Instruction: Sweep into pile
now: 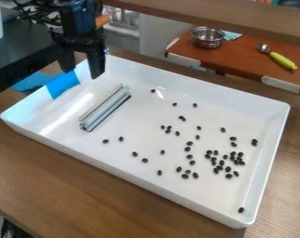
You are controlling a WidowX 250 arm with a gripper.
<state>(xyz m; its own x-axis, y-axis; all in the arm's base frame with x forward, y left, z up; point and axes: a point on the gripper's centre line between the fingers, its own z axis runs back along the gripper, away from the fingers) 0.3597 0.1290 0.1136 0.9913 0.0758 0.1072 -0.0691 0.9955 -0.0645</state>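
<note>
My gripper has to sweep the black beans into a pile next. It needs to pick up the silver metal bar (103, 109) by its middle for that.
My gripper (82, 73) hangs over the upper left corner area of the white tray (140, 116), its two fingers apart with nothing between them. Below and to the right of it, a silver metal bar (103, 109) lies diagonally on the tray floor, untouched. Small black beans (228, 176) are spread over the middle and right of the tray, densest toward the lower right. A lone bean (241, 210) sits at the lower right corner, and another (153, 91) lies up near the back wall.
Blue tape (62, 84) covers part of the tray's left wall. The tray's raised walls surround the beans and bar. Beyond it, an orange-brown board (239, 62) holds a metal pot (208, 38) and a spoon with a yellow-green handle (282, 60).
</note>
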